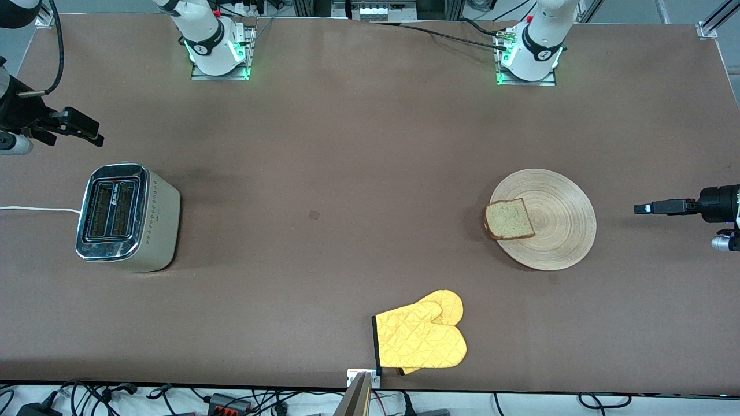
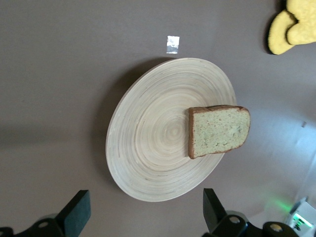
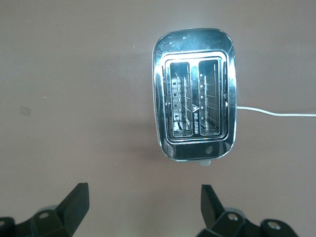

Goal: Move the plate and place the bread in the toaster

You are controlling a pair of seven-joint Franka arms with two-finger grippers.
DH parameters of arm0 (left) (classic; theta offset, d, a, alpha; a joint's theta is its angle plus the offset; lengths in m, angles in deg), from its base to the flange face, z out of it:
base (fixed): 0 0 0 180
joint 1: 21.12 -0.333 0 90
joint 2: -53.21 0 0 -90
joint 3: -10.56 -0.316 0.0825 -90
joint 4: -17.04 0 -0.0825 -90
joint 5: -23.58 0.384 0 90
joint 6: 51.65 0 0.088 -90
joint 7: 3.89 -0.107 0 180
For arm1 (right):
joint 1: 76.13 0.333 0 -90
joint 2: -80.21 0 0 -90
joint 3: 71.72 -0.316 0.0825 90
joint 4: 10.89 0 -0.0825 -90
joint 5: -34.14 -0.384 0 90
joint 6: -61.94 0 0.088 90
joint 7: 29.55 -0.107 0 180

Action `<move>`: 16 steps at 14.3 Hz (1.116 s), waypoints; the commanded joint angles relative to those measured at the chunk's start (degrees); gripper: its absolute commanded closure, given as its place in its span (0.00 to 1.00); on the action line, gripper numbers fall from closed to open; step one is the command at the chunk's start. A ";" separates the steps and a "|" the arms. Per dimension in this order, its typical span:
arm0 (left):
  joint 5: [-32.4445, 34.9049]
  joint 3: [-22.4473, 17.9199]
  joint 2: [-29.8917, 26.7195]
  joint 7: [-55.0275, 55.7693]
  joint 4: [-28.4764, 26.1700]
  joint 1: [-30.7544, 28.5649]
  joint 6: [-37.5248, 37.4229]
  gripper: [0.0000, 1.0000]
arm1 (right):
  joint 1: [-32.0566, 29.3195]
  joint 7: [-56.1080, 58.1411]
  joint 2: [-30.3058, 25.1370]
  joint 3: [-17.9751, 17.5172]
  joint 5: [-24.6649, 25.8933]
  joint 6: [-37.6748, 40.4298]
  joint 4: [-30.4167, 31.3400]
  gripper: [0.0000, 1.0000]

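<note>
My left gripper is going to grip the plate next by its bare rim, to move it toward the toaster with the bread on it.
The light-wood plate lies on the table toward the left arm's end. The bread lies flat on the plate's rim toward the right arm's end, its crust slightly over the edge. The silver toaster stands toward the right arm's end, slots up and empty. My left gripper hangs open and empty beside the plate; in the left wrist view the gripper sits just off the plate and the bread. My right gripper is open and empty near the toaster, which the right wrist view shows off its gripper.
A yellow oven mitt lies near the table edge closest to the front camera, nearer than the plate. The toaster's white cord runs off the right arm's end of the table. A small tape mark sits mid-table.
</note>
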 commanded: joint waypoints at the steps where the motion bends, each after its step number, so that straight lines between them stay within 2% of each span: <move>1: -2.22 0.51 3.83 -5.10 2.13 -0.94 -1.51 0.00 | -0.30 0.90 -0.40 -0.51 0.89 -0.85 0.89 0.00; 7: -3.89 0.51 9.63 -5.98 1.78 -3.48 -1.33 0.00 | -0.39 0.90 0.04 -0.51 0.89 -0.85 0.89 0.00; 10: -5.48 0.51 12.19 -11.07 1.43 -3.31 1.29 0.00 | -0.39 0.90 0.04 -0.51 0.89 -0.77 0.98 0.00; 16: -5.56 0.51 16.93 -12.67 0.64 -2.78 3.24 0.00 | -0.48 0.90 -0.04 -0.51 0.89 -1.12 0.98 0.00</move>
